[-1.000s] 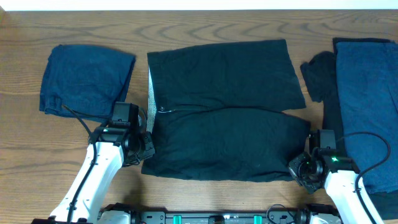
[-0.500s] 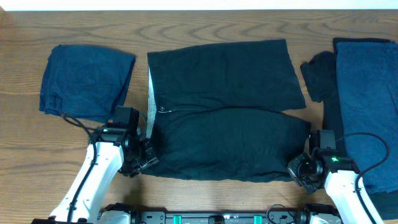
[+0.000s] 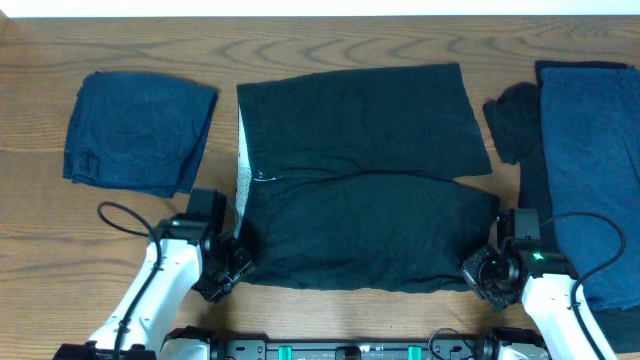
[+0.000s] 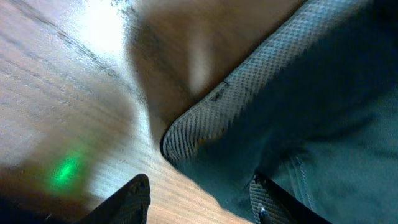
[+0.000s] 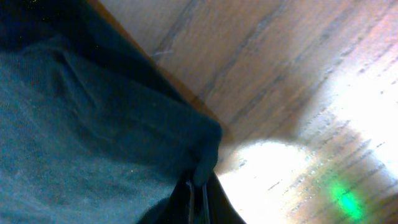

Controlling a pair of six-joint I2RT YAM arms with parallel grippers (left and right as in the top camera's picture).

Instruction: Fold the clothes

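My left gripper grabs the black garment's near corner (image 3: pixel 247 275) by the pale grey hem band (image 3: pixel 242 170) next, opposite my right gripper's corner, to fold it evenly in half.
The black garment (image 3: pixel 365 180) lies spread in the middle of the table, its lower half still lying flat, with a pale grey hem band (image 3: pixel 242 170) along its left edge. My left gripper (image 3: pixel 232 272) is open at the garment's lower left corner; in the left wrist view the corner (image 4: pixel 205 134) lies between the two fingertips (image 4: pixel 264 199). My right gripper (image 3: pixel 480 272) is shut on the garment's lower right corner (image 5: pixel 205 163). A folded navy garment (image 3: pixel 135 130) lies at the far left.
A stack of navy and black clothes (image 3: pixel 590 160) lies along the right edge, next to my right arm. A small dark piece (image 3: pixel 510 120) sticks out from it toward the middle. Bare wood table (image 3: pixel 60 230) shows at the front left.
My left gripper has moved down toward the front edge, along the garment's left side to its lower left corner. The right gripper has not moved.
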